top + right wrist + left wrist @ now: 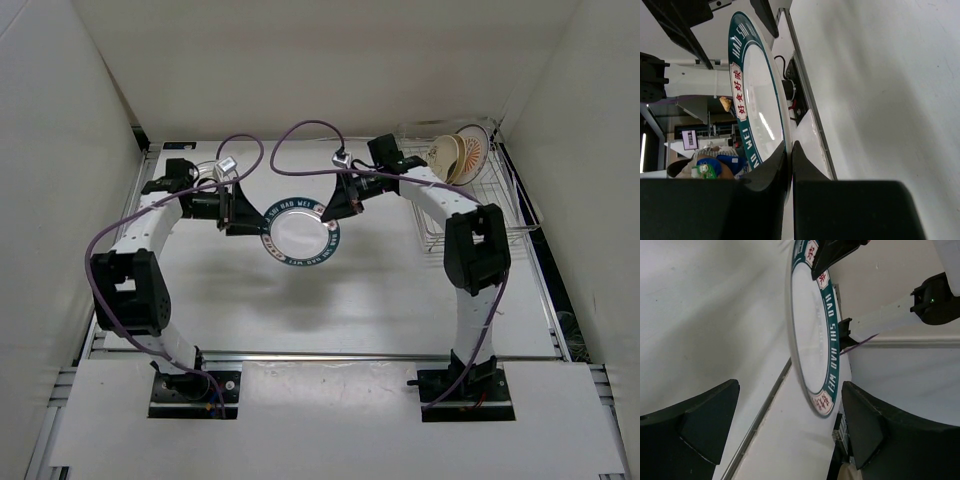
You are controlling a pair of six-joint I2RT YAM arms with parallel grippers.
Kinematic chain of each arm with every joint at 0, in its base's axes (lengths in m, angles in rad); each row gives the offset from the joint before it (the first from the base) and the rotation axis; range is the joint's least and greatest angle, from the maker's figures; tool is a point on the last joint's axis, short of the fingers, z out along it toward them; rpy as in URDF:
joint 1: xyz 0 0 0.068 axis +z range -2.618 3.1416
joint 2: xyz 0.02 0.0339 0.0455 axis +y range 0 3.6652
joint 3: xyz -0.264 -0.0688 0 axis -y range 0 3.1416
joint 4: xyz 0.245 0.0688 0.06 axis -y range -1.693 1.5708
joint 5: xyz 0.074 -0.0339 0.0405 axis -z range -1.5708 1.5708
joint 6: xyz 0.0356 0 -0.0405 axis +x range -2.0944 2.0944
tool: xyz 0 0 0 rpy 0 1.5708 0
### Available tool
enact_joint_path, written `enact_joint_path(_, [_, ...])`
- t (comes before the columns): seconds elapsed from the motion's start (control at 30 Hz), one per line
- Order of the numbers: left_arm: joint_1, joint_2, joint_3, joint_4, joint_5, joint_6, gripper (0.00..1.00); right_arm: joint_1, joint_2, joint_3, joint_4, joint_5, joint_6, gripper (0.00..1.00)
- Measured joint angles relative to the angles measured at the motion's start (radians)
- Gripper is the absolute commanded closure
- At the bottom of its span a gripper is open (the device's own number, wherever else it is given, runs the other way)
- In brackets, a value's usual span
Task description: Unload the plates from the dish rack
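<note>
The left gripper should close on the plate's rim now, as the plate's free rim reaches between the open fingers and they would hold that rim's edge.
The white plate with the dark lettered rim hangs above the middle of the table, with my right gripper shut on its right rim. In the right wrist view the fingers pinch the rim of this plate. My left gripper stands open at the plate's left edge. In the left wrist view the plate is edge-on between the spread fingers, which do not touch it. The tan plate and the sunburst plate stand upright in the dish rack at the back right.
White walls enclose the table on the left, back and right. Purple cables loop over the back of the table. The arm bases sit at the near edge. The right arm's elbow overlaps the rack's near corner.
</note>
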Motion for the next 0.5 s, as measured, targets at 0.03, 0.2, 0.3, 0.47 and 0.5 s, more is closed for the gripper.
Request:
enact_joint_path(0.03, [-0.009,0.005,0.005,0.001,0.001,-0.001,0.16,0.008,0.007,0.008,0.002,0.0,0.004,1.0])
enact_joint_path(0.2, [-0.029,0.031,0.037,0.0,0.006,-0.009,0.52,0.034,0.031,0.04,0.021,-0.002,0.019,1.0])
enact_joint_path(0.3, [-0.029,0.035,0.041,0.0,0.006,-0.012,0.78,0.04,0.035,0.05,0.024,-0.004,0.024,1.0])
enact_joint_path(0.47, [-0.026,0.038,0.043,-0.003,-0.043,-0.024,0.9,0.042,0.036,0.06,0.032,-0.005,0.022,0.78])
enact_joint_path(0.5, [-0.026,0.037,0.043,-0.002,-0.05,-0.023,0.9,0.043,0.036,0.06,0.029,-0.003,0.024,0.4])
